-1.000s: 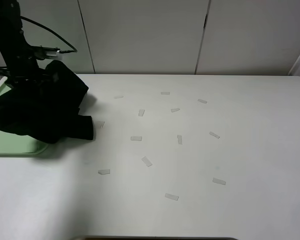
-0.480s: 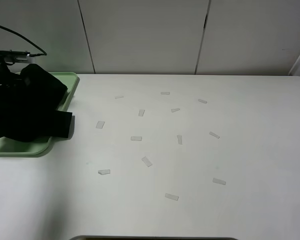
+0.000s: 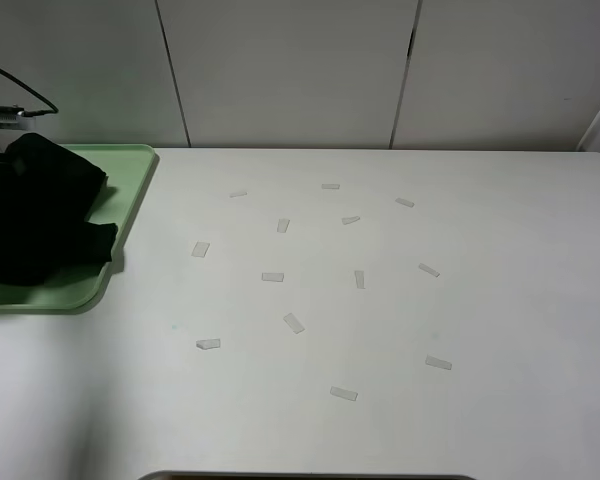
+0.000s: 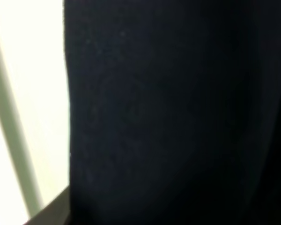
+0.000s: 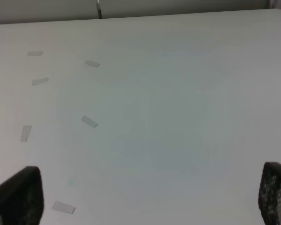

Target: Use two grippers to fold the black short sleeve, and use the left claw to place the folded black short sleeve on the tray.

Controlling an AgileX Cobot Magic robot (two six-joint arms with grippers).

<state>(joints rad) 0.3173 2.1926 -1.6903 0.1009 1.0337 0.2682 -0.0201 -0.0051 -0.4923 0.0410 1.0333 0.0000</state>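
The black short sleeve (image 3: 35, 215) lies bunched inside the rim of the light green tray (image 3: 132, 195) and would stay there, so it is time for my left gripper to let go now.
The black short sleeve (image 3: 35, 215) lies bunched on the light green tray (image 3: 132, 195) at the table's far left, with one corner reaching the tray's right rim. Only a bit of the left arm's wrist and its cable (image 3: 2, 112) shows above the cloth at the picture's edge. The left wrist view is filled by black cloth (image 4: 178, 112) pressed close, with pale tray surface (image 4: 33, 70) beside it; the fingers are hidden. My right gripper (image 5: 150, 197) is open and empty over bare table, with only its fingertips (image 5: 18, 197) showing; it is out of the exterior high view.
Several small pale tape strips (image 3: 272, 277) lie scattered over the middle of the white table (image 3: 430, 320). A panelled wall runs behind the table's far edge. Tape strips also show in the right wrist view (image 5: 89, 122).
The left arm has carried the black short sleeve leftward from the tray's right edge onto the tray, and the cloth has sunk down onto it. The arm has nearly left the view.
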